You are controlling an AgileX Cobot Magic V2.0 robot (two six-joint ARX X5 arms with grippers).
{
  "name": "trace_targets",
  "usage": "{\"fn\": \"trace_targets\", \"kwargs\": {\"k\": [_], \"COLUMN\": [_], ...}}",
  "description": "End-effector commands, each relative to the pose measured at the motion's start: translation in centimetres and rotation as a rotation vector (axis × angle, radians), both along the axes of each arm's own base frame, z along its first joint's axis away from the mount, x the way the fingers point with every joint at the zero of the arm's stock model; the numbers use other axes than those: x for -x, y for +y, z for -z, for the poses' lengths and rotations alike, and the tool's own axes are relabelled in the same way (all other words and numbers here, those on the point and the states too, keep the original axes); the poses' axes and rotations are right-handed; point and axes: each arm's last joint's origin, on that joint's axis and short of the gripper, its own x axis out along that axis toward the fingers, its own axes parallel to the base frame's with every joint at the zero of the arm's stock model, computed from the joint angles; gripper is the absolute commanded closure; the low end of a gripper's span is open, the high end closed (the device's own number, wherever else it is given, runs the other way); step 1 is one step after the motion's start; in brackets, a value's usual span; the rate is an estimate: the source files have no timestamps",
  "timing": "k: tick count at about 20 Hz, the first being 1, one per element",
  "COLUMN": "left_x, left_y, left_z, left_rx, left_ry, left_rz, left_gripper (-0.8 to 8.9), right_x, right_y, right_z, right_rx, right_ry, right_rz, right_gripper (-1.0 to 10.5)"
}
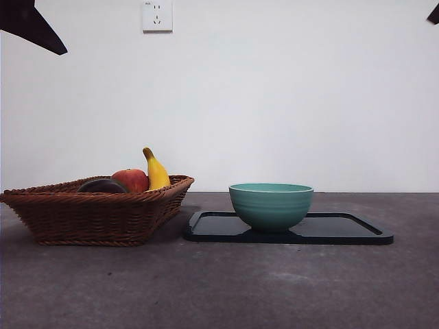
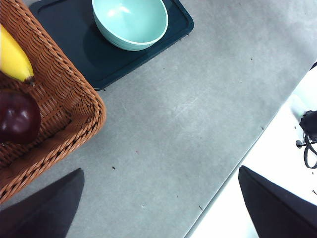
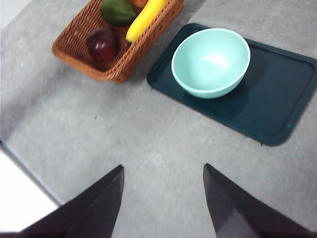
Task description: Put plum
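Note:
My right gripper grips the teal bowl by its rim [image 1: 271, 191] next, to shift the bowl off the dark tray [image 1: 343, 229].
The plum [image 3: 102, 43], glossy and dark maroon, lies in the brown wicker basket [image 3: 74, 49] near one corner, beside a yellow banana [image 3: 146, 20]. The left wrist view shows the plum [image 2: 17, 116] close to the basket's rim [image 2: 74, 109]. My left gripper [image 2: 163, 208] hangs open over bare table a short way from that basket corner. My right gripper [image 3: 163, 203] is open too, high above the table, well off from the basket and the bowl. In the front view a dark low fruit [image 1: 103, 186] peeks over the basket's rim [image 1: 96, 212]; I cannot tell whether it is the plum.
A teal bowl [image 1: 271, 205] stands empty on a dark tray [image 1: 357, 229] right of the basket. A red apple [image 1: 132, 179] and a dull green fruit [image 3: 118, 11] share the basket. The table's edge [image 2: 237, 168] runs near the left gripper. Black arm tips [image 1: 27, 24] show at the top corners.

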Motion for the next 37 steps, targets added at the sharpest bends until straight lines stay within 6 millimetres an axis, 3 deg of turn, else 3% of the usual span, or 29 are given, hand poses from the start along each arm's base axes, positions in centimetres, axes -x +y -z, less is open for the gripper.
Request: {"fn": "trace_targets", "kwargs": {"k": [1,9,12,17,22,29,35,37], "left_x": [-0.1,0.0,0.0,0.0,0.0,0.0,0.0,0.0], "left_y": [-0.1,-0.1,-0.1,-0.1,-0.1,-0.1,-0.1,-0.1], "left_z": [-0.3,-0.4,-0.4,-0.4,-0.4,-0.4,-0.4,-0.4], "left_rx": [0.004,0.005,0.005,0.005,0.005,0.005,0.005,0.005], "left_ry": [-0.019,-0.022,-0.022,-0.022,-0.023,-0.017,-0.016,-0.016], "left_rz": [0.014,0.014,0.014,0.014,0.014,0.011,0.011,0.011], "left_gripper": [3.17,3.17,3.17,3.17,3.17,3.17,3.17,3.17], "right_x": [-2.0,-13.5,-17.8,-22.4,-24.2,-25.0,-25.3,-25.3], "right_y": [0.5,3.2,4.2,5.3,6.5,9.1,9.3,9.3], "right_z": [0.0,1.2,2.8,6.4,9.7,13.5,13.6,13.6], "right_rx": [-0.028,0.063,0.097,0.156,0.185,0.288,0.302,0.301], "right_ry": [0.012,0.129,0.186,0.270,0.325,0.350,0.314,0.309], "right_rz": [0.055,0.123,0.129,0.135,0.112,0.099,0.097,0.098], "right_gripper": [6.9,6.9,6.9,6.9,6.9,7.1,9.2,9.4]}}
